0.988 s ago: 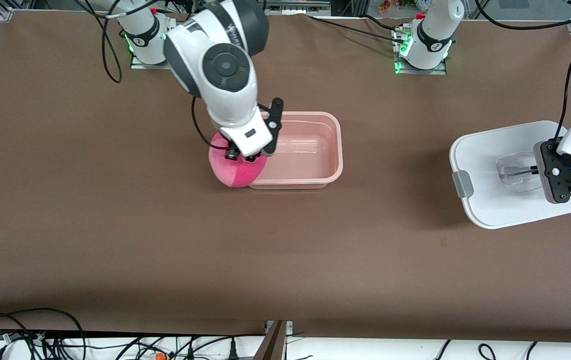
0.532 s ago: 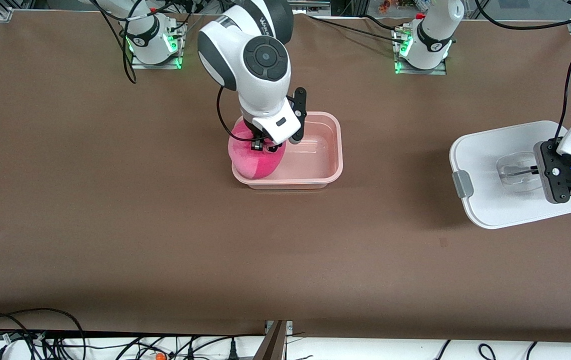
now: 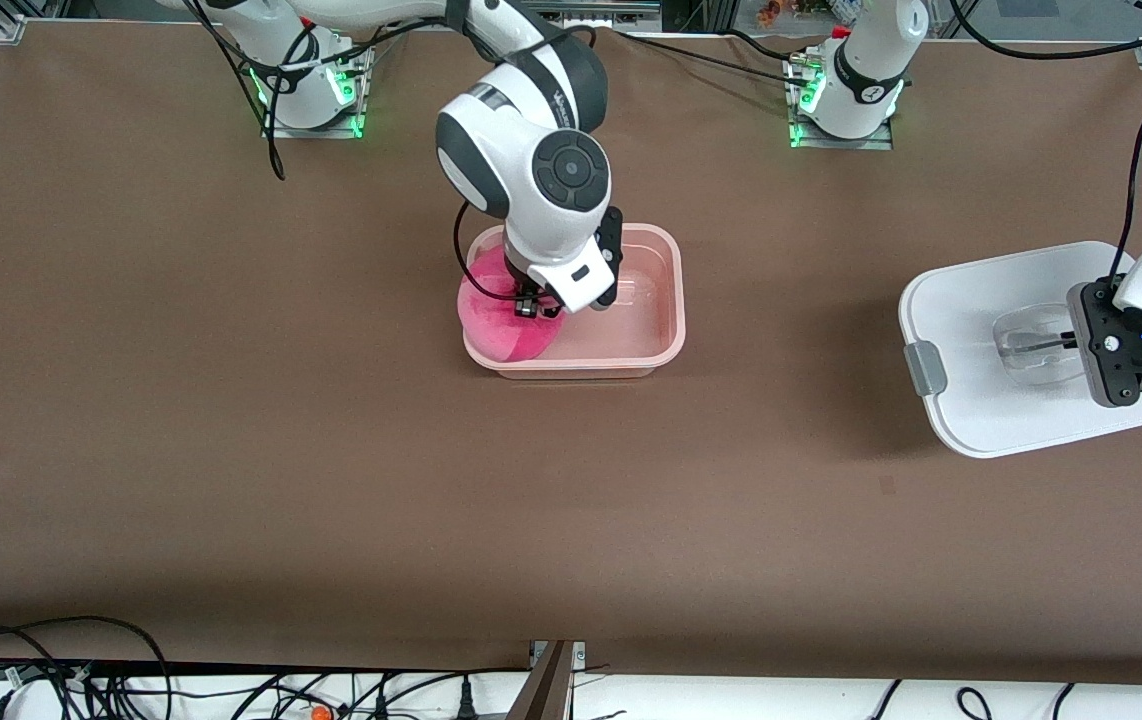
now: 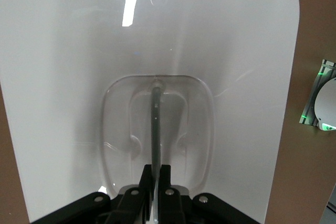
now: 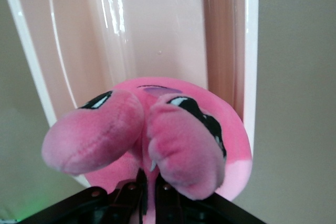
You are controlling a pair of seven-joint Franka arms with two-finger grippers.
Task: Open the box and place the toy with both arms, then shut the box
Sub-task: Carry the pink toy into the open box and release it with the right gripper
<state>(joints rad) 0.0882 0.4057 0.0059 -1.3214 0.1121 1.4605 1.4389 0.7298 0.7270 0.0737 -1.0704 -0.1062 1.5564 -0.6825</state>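
Observation:
My right gripper should keep holding the toy until it has lowered it about 6 cm and moved it about 3 cm across, toward the middle of the box. It's too early to let go, since the hot-pink toy hangs above and partly past the box's rim (image 3: 483,360) (image 5: 251,121).
The open pink box (image 3: 666,300) sits mid-table without its lid. My right gripper (image 3: 528,306) is shut on the hot-pink toy (image 3: 501,325) and holds it over the box's end toward the right arm, above and partly past the rim. In the right wrist view the toy (image 5: 157,135) fills the foreground with the box's floor (image 5: 157,24) below it. The white lid (image 3: 981,320) is held up above the table at the left arm's end. My left gripper (image 3: 1071,342) is shut on the lid's clear handle (image 4: 156,119); the lid (image 4: 63,51) fills the left wrist view.
The lid's grey side clip (image 3: 926,368) faces the table's middle. The arm bases (image 3: 846,90) stand along the table's edge farthest from the front camera. Cables (image 3: 81,670) hang along the nearest edge. Brown tabletop (image 3: 331,480) lies between box and lid.
My right gripper has carried the toy from beside the box's corner to over the box's end but not yet lowered it inside. The left gripper and lid have not moved.

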